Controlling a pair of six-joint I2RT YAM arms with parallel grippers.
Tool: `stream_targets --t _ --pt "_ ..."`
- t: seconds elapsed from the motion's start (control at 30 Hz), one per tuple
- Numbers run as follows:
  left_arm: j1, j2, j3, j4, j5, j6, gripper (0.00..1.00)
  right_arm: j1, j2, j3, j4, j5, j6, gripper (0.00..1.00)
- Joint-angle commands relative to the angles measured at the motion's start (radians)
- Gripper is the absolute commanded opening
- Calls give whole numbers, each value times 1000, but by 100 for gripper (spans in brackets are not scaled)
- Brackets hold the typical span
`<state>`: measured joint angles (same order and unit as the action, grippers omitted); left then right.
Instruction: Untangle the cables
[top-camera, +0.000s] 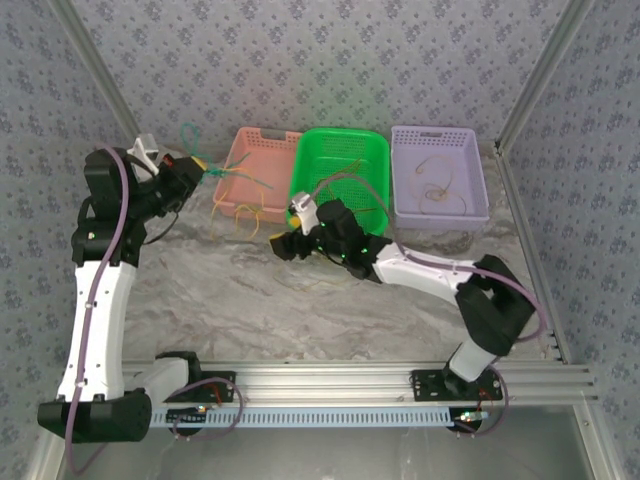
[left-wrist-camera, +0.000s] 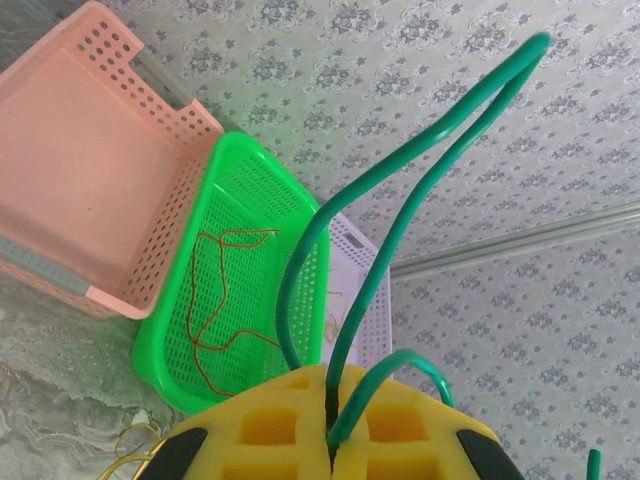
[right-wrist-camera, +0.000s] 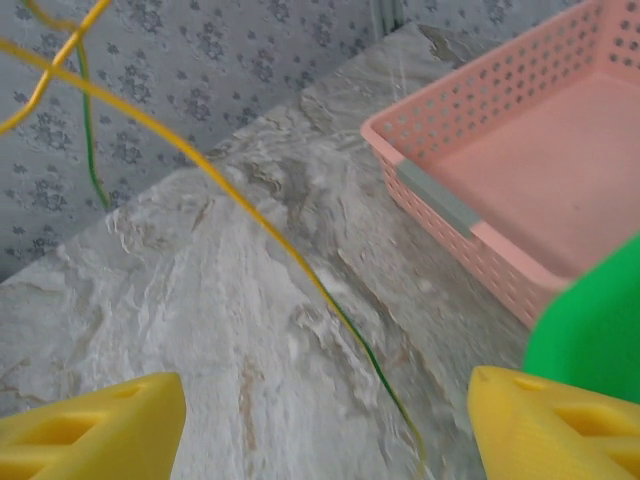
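Observation:
My right gripper should next grab the slack yellow-green cable near its trailing end (right-wrist-camera: 384, 379) to pull it free from the teal-green cable.
My left gripper (left-wrist-camera: 332, 440) is shut on a dark teal-green cable (left-wrist-camera: 400, 200), which loops up from between the yellow pads. From above, that gripper (top-camera: 197, 166) is raised beside the pink basket, with the teal loop (top-camera: 188, 134) above it. Yellow and green cables (top-camera: 240, 212) trail down from it to the table. My right gripper (right-wrist-camera: 325, 440) is open low over the marble, its yellow fingers (right-wrist-camera: 560, 430) wide apart. A thin yellow-green cable (right-wrist-camera: 300, 265) runs slack between them, touching neither. A red-orange cable (left-wrist-camera: 215, 300) lies in the green basket.
Three baskets line the back: pink (top-camera: 262, 140), green (top-camera: 345, 140) and purple (top-camera: 440, 135), the purple one with pale wires in it. The pink basket's corner (right-wrist-camera: 440, 195) and the green basket's edge (right-wrist-camera: 590, 330) are close on the right of my right gripper. Patterned walls enclose the table.

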<state>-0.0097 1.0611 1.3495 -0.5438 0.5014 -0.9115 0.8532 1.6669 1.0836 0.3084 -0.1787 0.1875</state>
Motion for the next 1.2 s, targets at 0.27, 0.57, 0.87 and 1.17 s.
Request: stream_targets --t 0.27,0.57,0.87,1.17 --pt "-9 -6 52 -35 18 1 0 14 145 138 75 -85 22 49" --pt "0 3 46 -118 -95 80 0 11 -27 -20 -22 29 4 0" --pt "28 29 -58 -205 -315 170 0 -118 -416 -255 -324 159 23 0" --pt "30 36 -332 -84 -368 170 0 -400 -798 -281 -621 140 48 0"
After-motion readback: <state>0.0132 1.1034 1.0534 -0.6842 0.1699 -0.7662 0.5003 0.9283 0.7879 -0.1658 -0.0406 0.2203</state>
